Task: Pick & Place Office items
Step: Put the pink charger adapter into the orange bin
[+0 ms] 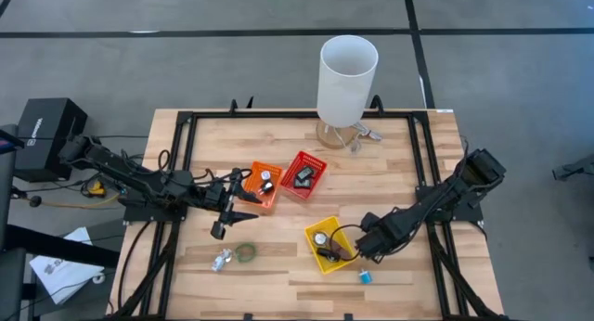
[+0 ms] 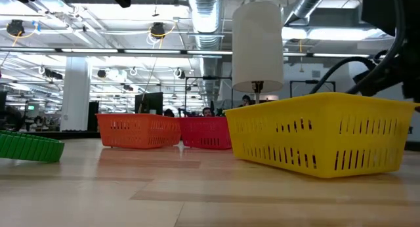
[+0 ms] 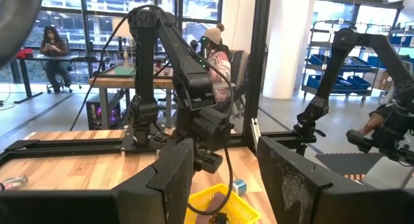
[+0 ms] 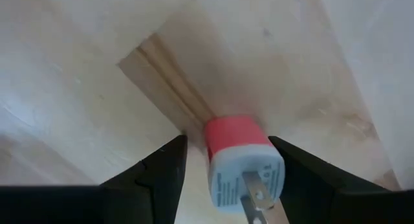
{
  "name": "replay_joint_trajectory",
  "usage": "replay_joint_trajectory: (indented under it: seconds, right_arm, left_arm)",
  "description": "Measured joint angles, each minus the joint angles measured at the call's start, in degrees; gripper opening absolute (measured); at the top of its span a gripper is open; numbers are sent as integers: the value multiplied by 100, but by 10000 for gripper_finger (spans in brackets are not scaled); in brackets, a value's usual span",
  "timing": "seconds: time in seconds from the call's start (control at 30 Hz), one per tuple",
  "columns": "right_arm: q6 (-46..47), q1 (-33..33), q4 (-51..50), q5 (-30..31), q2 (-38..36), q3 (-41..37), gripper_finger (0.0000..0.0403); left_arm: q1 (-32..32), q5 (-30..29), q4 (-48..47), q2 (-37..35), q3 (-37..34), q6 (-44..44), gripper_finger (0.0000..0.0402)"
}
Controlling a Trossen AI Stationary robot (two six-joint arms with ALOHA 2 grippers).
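The fingers of my right gripper reach down beside the plug's white end (image 4: 238, 173) and red body in the right wrist view. My right gripper should close on the plug now.
My right gripper (image 1: 366, 250) hovers low over the table just beside the yellow basket (image 1: 327, 242), pointing down. In its wrist view the gripper (image 4: 228, 146) is open, with a small red-and-white plug block (image 4: 236, 136) between the fingers, its metal prong toward the camera. My left gripper (image 1: 227, 217) is open and empty, held level near the orange basket (image 1: 262, 185). A green ring (image 1: 246, 253) and a silvery clip (image 1: 223, 259) lie flat on the table below it. A small blue block (image 1: 365, 276) lies near the right gripper. My right gripper has its fingers on either side of the plug block's white end (image 4: 249, 175), coming from above. A gap shows at one finger (image 4: 165, 169). Whether the other finger (image 4: 301, 172) touches the block, I cannot tell.
A red basket (image 1: 303, 173) sits next to the orange one, and both hold small items, as does the yellow one. A tall white cylinder (image 1: 346, 78) stands at the table's far edge. Black frame rails (image 1: 181, 163) run along the left and right sides. A person sits behind the table (image 3: 217, 62).
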Motion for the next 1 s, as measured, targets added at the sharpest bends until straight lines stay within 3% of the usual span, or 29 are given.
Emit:
replay_joint_trajectory:
  seconds: [0.23,0.57,0.8,1.0]
  right_arm:
    - [-56,-55,63,-22,-7,-38,200]
    - [-34,-81,184,-66,-7,-31,132]
    - [-129,-208,233,317,19,350,140]
    - [-1059,-495,180,838,17,1056,131]
  left_arm:
    - [-1,-1,20,0,-1,-1,167]
    - [0,0,17,0,-1,17,167]
    - [0,0,17,0,1,17,167]
    - [-1,-1,18,0,0,20,167]
